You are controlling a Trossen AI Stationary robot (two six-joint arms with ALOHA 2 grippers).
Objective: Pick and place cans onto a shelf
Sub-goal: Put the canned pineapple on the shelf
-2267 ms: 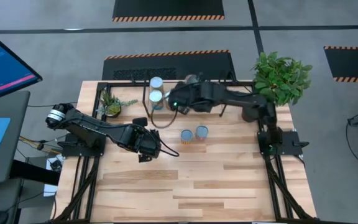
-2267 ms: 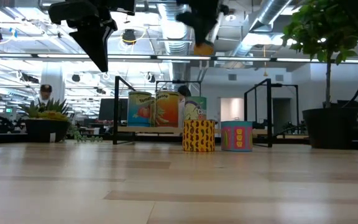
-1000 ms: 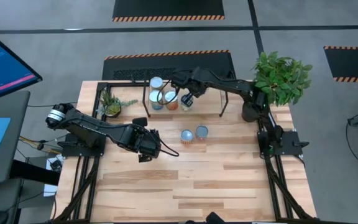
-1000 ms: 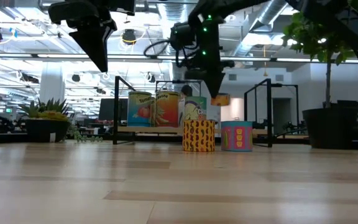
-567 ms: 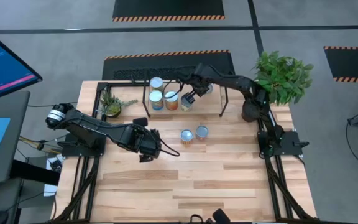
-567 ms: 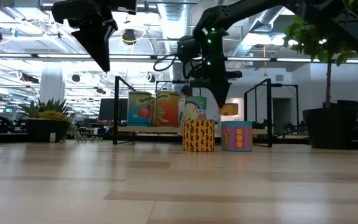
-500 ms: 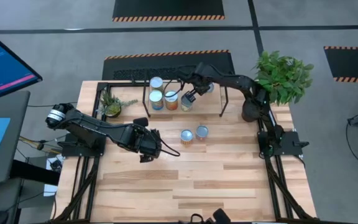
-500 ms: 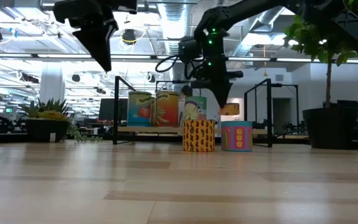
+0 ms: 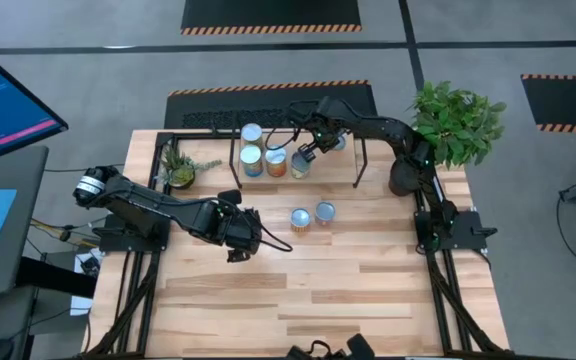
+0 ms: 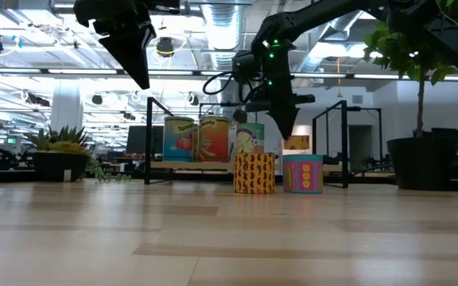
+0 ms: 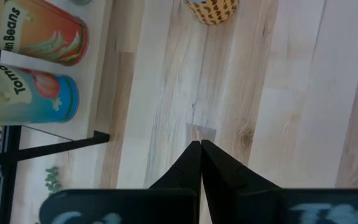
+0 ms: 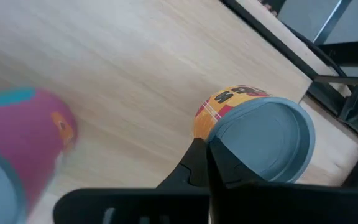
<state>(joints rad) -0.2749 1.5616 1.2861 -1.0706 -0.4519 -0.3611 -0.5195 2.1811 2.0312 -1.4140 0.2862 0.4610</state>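
It's too early to let go of the can with my right gripper; I should lower it onto the shelf first. The orange can's bottom is still above the shelf board, so the can would drop if I opened the gripper now.
Several cans stand on the shelf at the table's far side, among them a tomato can and a beans can. A yellow can and a pink can stand on the table in front of the shelf. My right gripper is over the shelf's right part. It is shut on a small orange can with a pale-blue top. This can also shows in the high view. My left gripper is shut and empty, above the table left of the yellow can. My right gripper pinches the orange can's top rim on the side nearest it. One finger lies over the pale-blue top and one on the outer wall. The fingers slant down from above. The can is upright, but the pink can hides whether its bottom rests on the shelf.
A large potted plant stands at the far right corner and a small plant left of the shelf. The shelf's black legs rise at its ends. The near half of the table is bare wood.
My right gripper has carried the orange can down and toward the table's right edge, from above the shelf cans to shelf height beside them, and has stayed shut on it. My left gripper has shifted a little toward the right.
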